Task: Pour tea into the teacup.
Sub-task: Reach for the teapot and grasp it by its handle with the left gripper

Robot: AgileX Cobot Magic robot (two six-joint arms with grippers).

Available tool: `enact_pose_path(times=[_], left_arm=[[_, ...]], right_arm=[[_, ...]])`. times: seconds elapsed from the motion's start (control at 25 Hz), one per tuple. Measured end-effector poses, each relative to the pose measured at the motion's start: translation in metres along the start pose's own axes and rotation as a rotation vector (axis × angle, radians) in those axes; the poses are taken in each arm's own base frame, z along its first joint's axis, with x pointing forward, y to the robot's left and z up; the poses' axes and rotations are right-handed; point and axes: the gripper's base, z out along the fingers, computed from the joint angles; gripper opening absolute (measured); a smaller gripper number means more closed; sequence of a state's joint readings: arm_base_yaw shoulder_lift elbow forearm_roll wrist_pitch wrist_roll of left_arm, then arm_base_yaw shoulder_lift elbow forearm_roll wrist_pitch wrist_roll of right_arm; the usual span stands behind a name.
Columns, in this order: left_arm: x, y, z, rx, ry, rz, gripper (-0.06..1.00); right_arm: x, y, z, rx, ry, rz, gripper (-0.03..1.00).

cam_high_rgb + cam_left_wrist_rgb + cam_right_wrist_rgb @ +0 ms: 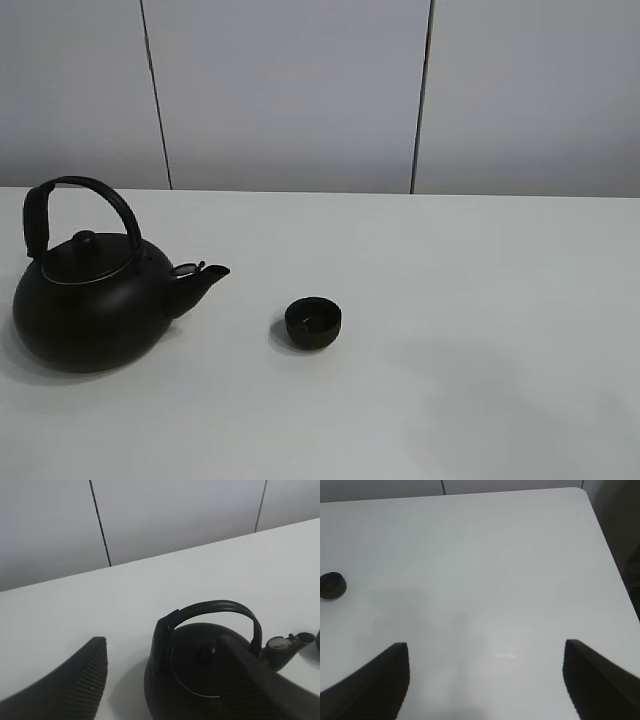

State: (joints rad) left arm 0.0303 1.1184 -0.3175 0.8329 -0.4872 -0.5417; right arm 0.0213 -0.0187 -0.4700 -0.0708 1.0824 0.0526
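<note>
The left gripper will grab the kettle next by the handle's end away from the spout (161, 642), because the kettle's round body is wider than the open fingers.
The teacup (313, 323), a small low black cup without a handle, stands on the white table (450, 300) near the middle. A big round black kettle (90, 300) with an arched handle sits at the left, its spout pointing at the cup. Neither gripper shows in the exterior high view. In the left wrist view my left gripper (162, 640) is open, hovering in front of the kettle (200, 675), with nothing between its fingers (75, 685). My right gripper (485, 647) is open over bare table, the teacup (331, 585) well off to its side.
A grey panelled wall (290, 90) runs behind the table. The table's right edge and far right corner (585, 492) show in the right wrist view. Nothing else stands on the tabletop in view.
</note>
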Motion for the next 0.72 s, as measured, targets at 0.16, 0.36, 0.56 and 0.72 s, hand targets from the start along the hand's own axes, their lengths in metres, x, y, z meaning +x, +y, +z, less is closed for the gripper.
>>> enact_pose_path(times=[0.16, 0.36, 0.56, 0.72], left_arm=[[0.012, 0.003, 0.01, 0.045, -0.009, -0.009, 0.45], [0.031, 0.005, 0.034, 0.092, -0.003, -0.05, 0.45], [0.049, 0.01, 0.054, 0.083, -0.058, -0.089, 0.45], [0.06, 0.013, 0.068, 0.081, -0.087, -0.1, 0.45]], right_arm=[[0.0, 0.0, 0.0, 0.0, 0.0, 0.0, 0.58], [0.0, 0.0, 0.0, 0.0, 0.0, 0.0, 0.58], [0.0, 0.0, 0.0, 0.0, 0.0, 0.0, 0.58], [0.0, 0.0, 0.0, 0.0, -0.001, 0.0, 0.58]])
